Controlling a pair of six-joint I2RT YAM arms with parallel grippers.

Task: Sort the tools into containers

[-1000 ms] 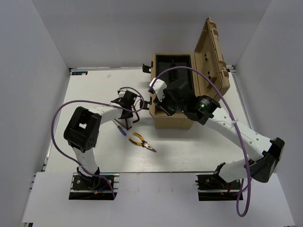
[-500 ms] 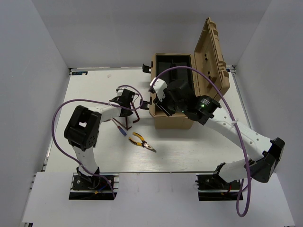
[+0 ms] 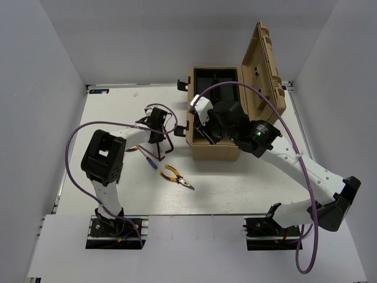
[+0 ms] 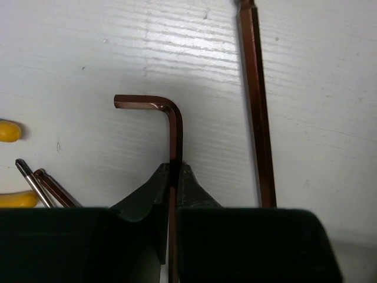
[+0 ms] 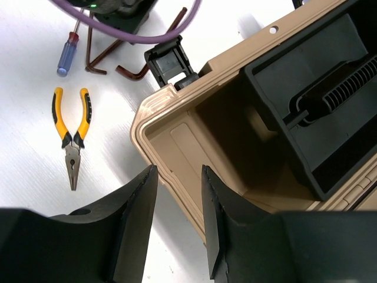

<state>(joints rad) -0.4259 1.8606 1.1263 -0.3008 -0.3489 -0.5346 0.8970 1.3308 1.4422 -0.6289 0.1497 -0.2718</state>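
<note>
My left gripper would bring the L-shaped hex key up if I lifted it now, because both fingers meet around the L-shaped hex key's long stem below the bend (image 3: 157, 141) (image 4: 174, 168).
My left gripper (image 4: 174, 168) is shut on the long shank of a thin brown L-shaped hex key (image 4: 174, 132) that is held just above the white table, its bent end pointing away from me. A second hex key (image 4: 258, 106) lies just to its right. From above, the left gripper (image 3: 160, 134) is down at these keys (image 3: 167, 142), left of the open tan toolbox (image 3: 215, 152). The yellow-handled pliers (image 3: 175, 177) and the blue-tipped screwdriver (image 3: 151, 161) rest nearer the front. My right gripper (image 5: 179, 171) hangs open and empty over the toolbox's front left corner (image 5: 154, 127).
The toolbox lid (image 3: 262, 73) stands open at the back right. A black tray (image 5: 318, 100) fills the box's far part, and a black latch (image 5: 168, 62) sticks out on its left side. Purple cables (image 3: 76, 141) loop around both arms.
My left jaws have closed on the hex key's shank. The right arm has shifted slightly to the right above the toolbox, jaws still apart.
</note>
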